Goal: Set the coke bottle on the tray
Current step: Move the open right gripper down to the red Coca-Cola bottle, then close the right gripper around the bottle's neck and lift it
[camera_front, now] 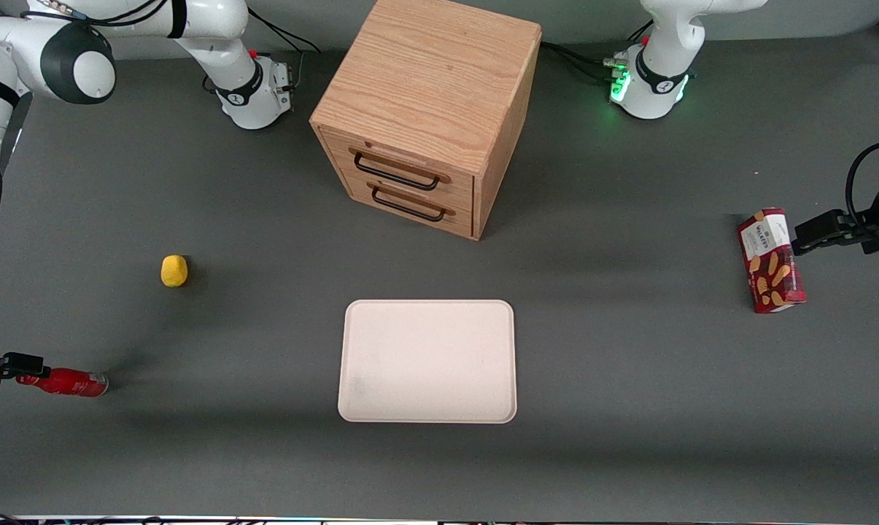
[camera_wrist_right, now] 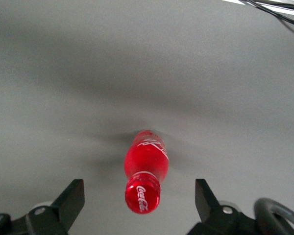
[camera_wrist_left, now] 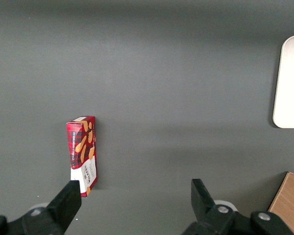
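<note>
Next, my gripper grabs the coke bottle by its cap end (camera_front: pixel 30 380), so the coke bottle's base (camera_front: pixel 100 384) stays free to rest on the tray.
The coke bottle (camera_front: pixel 71 382) is small, red and glossy. It stands upright on the grey table at the working arm's end, its cap pointing up. In the right wrist view the red cap with white lettering (camera_wrist_right: pixel 143 194) sits between the two black fingers (camera_wrist_right: pixel 73 196), which stand wide apart and do not touch it. The gripper (camera_wrist_right: pixel 138 190) is open and empty. The pale cream-pink tray (camera_front: pixel 428 361) lies flat at the table's middle, well away from the bottle, with nothing on it. One edge of it shows in the left wrist view (camera_wrist_left: pixel 289 83).
A wooden two-drawer cabinet (camera_front: pixel 428 109) stands farther from the front camera than the tray. A small yellow object (camera_front: pixel 174 270) lies between bottle and cabinet. A red biscuit box (camera_front: pixel 771 260) lies toward the parked arm's end and also shows in the left wrist view (camera_wrist_left: pixel 82 154).
</note>
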Action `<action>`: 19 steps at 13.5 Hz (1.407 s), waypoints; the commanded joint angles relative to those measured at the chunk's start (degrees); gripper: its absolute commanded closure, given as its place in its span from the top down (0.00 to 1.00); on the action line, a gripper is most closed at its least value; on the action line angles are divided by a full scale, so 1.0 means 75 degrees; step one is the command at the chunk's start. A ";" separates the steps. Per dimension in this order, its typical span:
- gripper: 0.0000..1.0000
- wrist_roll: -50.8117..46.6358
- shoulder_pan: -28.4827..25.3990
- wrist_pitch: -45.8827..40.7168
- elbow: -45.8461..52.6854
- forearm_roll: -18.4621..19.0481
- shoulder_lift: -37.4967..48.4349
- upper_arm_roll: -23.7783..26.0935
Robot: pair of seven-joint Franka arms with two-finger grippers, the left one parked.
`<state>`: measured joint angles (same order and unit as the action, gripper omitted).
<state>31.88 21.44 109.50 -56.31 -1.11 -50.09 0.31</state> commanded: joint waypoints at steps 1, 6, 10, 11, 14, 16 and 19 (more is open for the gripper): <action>1.00 -0.0008 -0.0022 0.0154 -0.0121 -0.0121 0.0034 -0.0041; 1.00 0.0015 -0.0022 0.0505 -0.0285 -0.0097 0.0034 -0.0041; 0.75 0.0143 -0.0034 0.0517 -0.0273 -0.0062 0.0034 -0.0041; 0.64 0.0214 -0.0034 0.0517 -0.0273 -0.0062 0.0034 -0.0041; 0.39 0.0308 -0.0034 0.0517 -0.0273 -0.0039 0.0046 -0.0053; 0.25 0.0366 -0.0022 0.0517 -0.0273 0.0054 0.0046 -0.0053; 0.10 0.0484 -0.0022 0.0494 -0.0273 0.0137 0.0057 -0.0041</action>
<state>33.70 21.42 112.54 -57.86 -0.88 -50.15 0.31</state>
